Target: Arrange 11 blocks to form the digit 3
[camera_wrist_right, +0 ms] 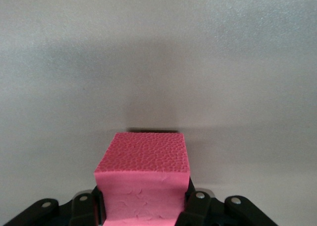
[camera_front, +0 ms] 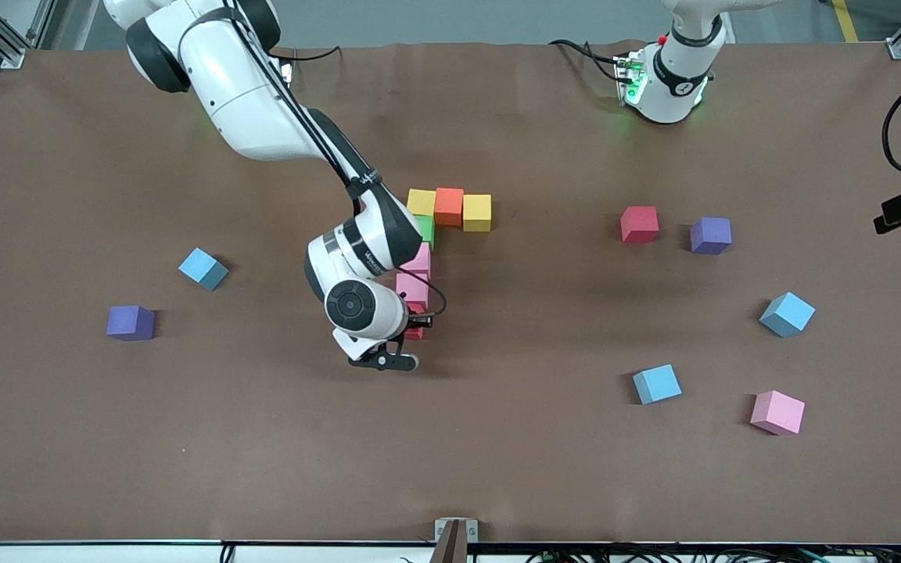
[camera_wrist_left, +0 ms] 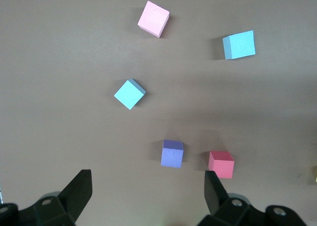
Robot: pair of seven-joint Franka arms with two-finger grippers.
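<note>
The red block's lower edge (camera_front: 415, 336) (camera_wrist_right: 152, 134) touches the table in line with the pink blocks, so my right gripper needs to let go of the red block now.
My right gripper (camera_front: 417, 319) is shut on a red block (camera_wrist_right: 143, 171), held low at the end of a column of blocks that lies nearest the front camera. The red block (camera_front: 416, 333) is mostly hidden under the hand. The column runs up through two pink blocks (camera_front: 413, 286) and a green block (camera_front: 426, 228) to a row of yellow (camera_front: 421, 202), orange (camera_front: 449, 206) and yellow (camera_front: 477, 213). My left gripper (camera_wrist_left: 148, 179) hangs open and empty high over the left arm's end of the table, where the arm waits.
Loose at the left arm's end: a red block (camera_front: 639, 224), a purple cube (camera_front: 710, 234), two light blue blocks (camera_front: 787, 314) (camera_front: 657, 383) and a pink block (camera_front: 777, 412). At the right arm's end: a light blue block (camera_front: 202, 268) and a purple cube (camera_front: 131, 322).
</note>
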